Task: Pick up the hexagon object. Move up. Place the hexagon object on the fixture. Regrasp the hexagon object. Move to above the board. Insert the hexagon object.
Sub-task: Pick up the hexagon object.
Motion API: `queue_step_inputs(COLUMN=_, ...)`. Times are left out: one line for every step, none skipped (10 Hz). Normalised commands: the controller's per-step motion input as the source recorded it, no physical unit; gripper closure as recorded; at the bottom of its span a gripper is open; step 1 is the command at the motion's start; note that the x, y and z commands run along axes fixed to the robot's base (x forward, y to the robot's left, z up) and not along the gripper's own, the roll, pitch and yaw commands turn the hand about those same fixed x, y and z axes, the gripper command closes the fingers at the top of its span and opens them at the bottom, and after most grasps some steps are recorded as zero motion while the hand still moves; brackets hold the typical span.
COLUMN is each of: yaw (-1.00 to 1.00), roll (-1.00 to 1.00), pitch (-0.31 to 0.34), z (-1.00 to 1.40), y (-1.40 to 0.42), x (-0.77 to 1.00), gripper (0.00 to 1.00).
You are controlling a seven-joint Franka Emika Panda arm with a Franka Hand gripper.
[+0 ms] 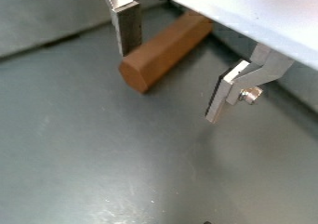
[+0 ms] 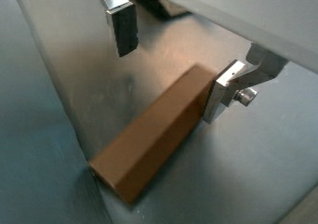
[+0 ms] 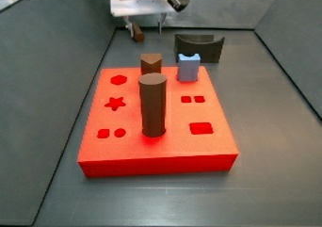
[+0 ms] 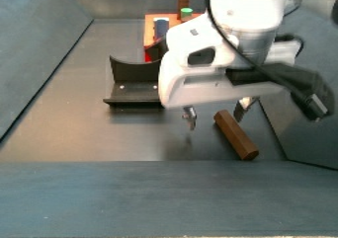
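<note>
The gripper picks up the hexagon object by its flat sides next, to place it on the fixture (image 3: 199, 48).
The hexagon object (image 1: 162, 53) is a brown flat-sided peg lying on its side on the grey floor. It shows in both wrist views (image 2: 155, 139) and in a side view (image 4: 238, 135). My gripper (image 1: 174, 65) is open and low over the peg. Its two silver fingers (image 1: 125, 28) stand apart on either side of the peg's near end in one wrist view and of its far end in the other. Nothing is held. In a side view the gripper (image 4: 216, 114) hangs beside the dark fixture (image 4: 132, 84). The red board (image 3: 157, 118) lies apart from it. In that side view the gripper (image 3: 136, 22) is away from the board and the peg is in sight.
On the board stand a thick round brown peg (image 3: 152, 104), a short pointed brown peg (image 3: 151, 64) and a light blue block (image 3: 189, 68). The fixture (image 3: 199, 47) stands just behind the board. Grey bin walls (image 3: 51, 42) rise around the floor.
</note>
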Motion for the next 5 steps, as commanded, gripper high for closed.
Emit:
queue_step_inputs(yaw=0.00, roll=0.00, pitch=-0.019, z=0.00, y=0.00, x=0.00, gripper=0.00)
queue_step_inputs(yaw=0.00, roll=0.00, pitch=0.000, z=-0.05, y=0.00, x=0.00, gripper=0.00)
queue_step_inputs(yaw=0.00, roll=0.00, pitch=0.000, z=0.00, y=0.00, x=0.00, gripper=0.00)
queue_step_inputs(yaw=0.00, roll=0.00, pitch=0.000, z=0.00, y=0.00, x=0.00, gripper=1.00)
queue_step_inputs(yaw=0.00, roll=0.00, pitch=0.000, z=0.00, y=0.00, x=0.00, gripper=1.00)
